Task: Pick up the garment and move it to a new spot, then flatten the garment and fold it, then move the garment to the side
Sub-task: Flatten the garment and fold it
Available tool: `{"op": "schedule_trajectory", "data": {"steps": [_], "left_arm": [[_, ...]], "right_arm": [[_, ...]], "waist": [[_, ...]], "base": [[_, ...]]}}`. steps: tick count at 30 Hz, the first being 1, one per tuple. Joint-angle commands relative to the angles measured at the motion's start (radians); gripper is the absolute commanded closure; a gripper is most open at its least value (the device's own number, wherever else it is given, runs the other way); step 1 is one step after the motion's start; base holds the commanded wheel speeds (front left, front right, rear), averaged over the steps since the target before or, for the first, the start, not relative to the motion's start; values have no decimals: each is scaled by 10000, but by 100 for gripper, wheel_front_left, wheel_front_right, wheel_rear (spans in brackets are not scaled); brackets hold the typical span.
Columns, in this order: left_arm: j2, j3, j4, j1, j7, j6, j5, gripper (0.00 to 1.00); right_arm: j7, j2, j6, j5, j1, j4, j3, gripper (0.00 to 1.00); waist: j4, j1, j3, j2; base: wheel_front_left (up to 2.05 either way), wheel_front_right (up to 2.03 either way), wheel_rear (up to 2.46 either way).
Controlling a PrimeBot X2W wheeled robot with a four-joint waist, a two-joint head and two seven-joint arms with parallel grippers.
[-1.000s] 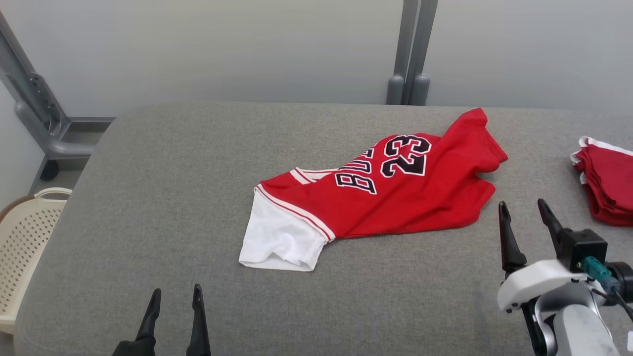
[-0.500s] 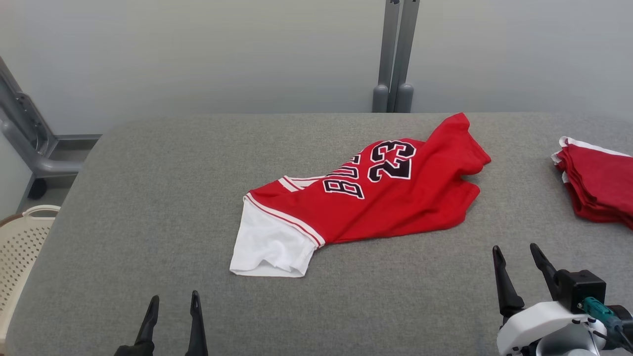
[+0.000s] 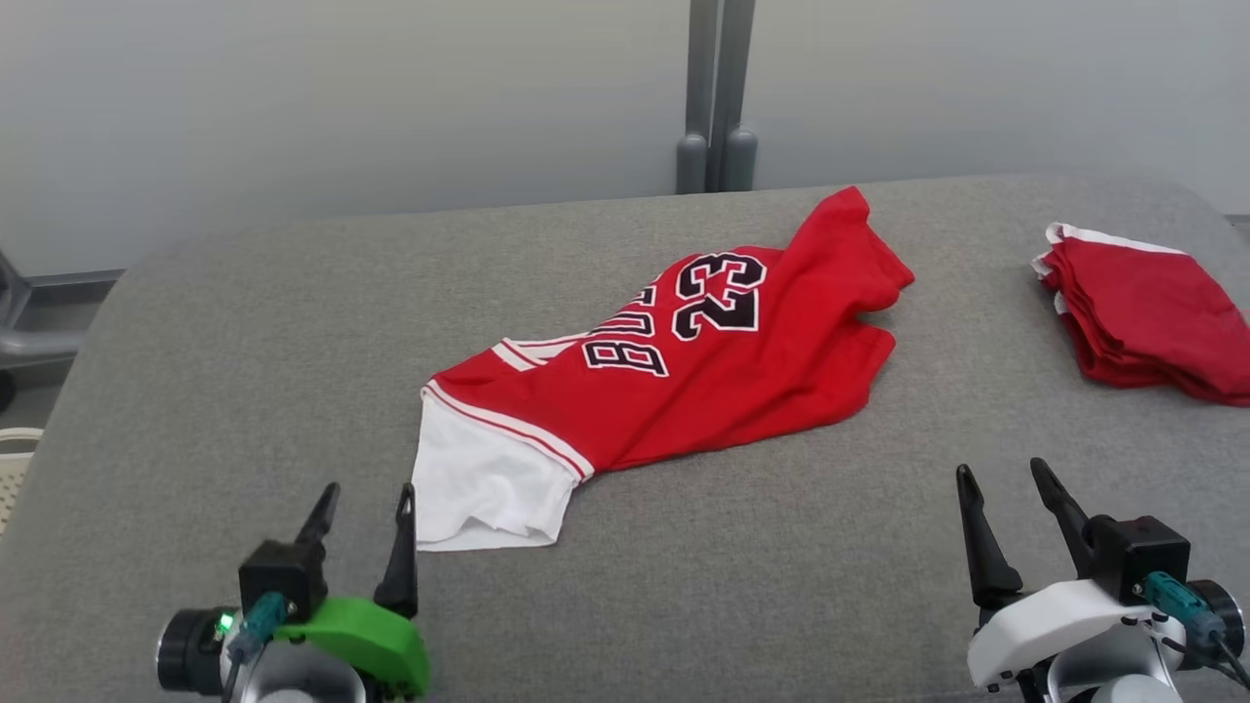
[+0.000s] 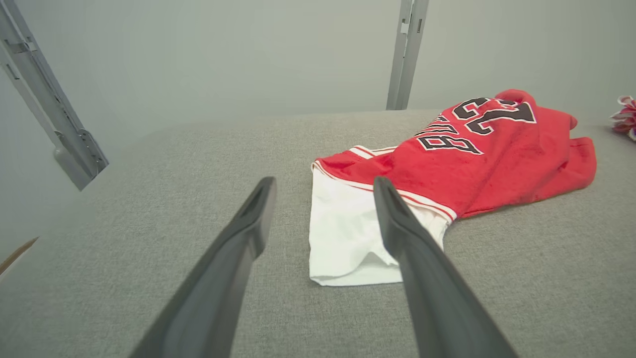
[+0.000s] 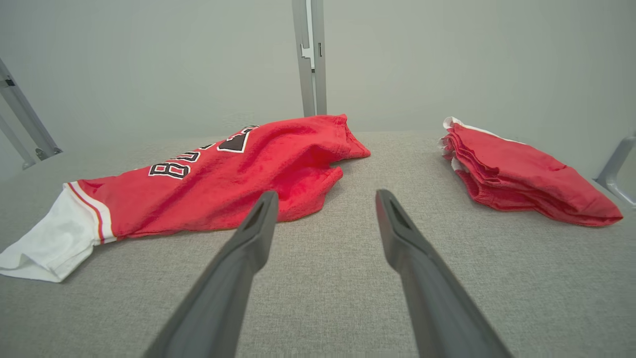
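My left gripper grabs the garment's shoulder beside the collar next, because that shoulder lies on my left side while the garment's red body lies slack and crumpled.
The garment is a red jersey with a white sleeve and black "23" lettering, lying crumpled in the middle of the grey table. It also appears in the left wrist view and the right wrist view. My left gripper stands open at the lower left, its right fingertip just beside the white sleeve, nothing between its fingers. Low on the right, my right gripper is open and empty, short of the jersey's hem.
A stack of folded red garments lies at the table's right end, seen too in the right wrist view. A grey post rises behind the table. A basket rim shows at the far left edge.
The head camera has turned right and tilted, shifting the whole picture. My left gripper has come up further into view near the white sleeve. The jersey lies as before.
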Motion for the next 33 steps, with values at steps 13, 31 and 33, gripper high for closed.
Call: {"op": "schedule_trajectory", "data": {"steps": [13,31,33], "left_arm": [[1356,445,2491,-3802,2588,309,162,0],[2162,-325,4468,-6348,4429,-365,475,0],[2226,-372,4691,-6482,4547,-354,516,0]], "right_arm": [[69,-6,-8,70,-445,-577,491,0],[-311,-9,-8,455,-931,-474,694,0],[-338,-9,-8,470,-959,-435,734,0]], "waist": [[-2468,0,1682,0],[-3268,0,3050,0],[-3292,0,3101,0]], "base": [[0,0,0],[0,0,0],[0,0,0]]}}
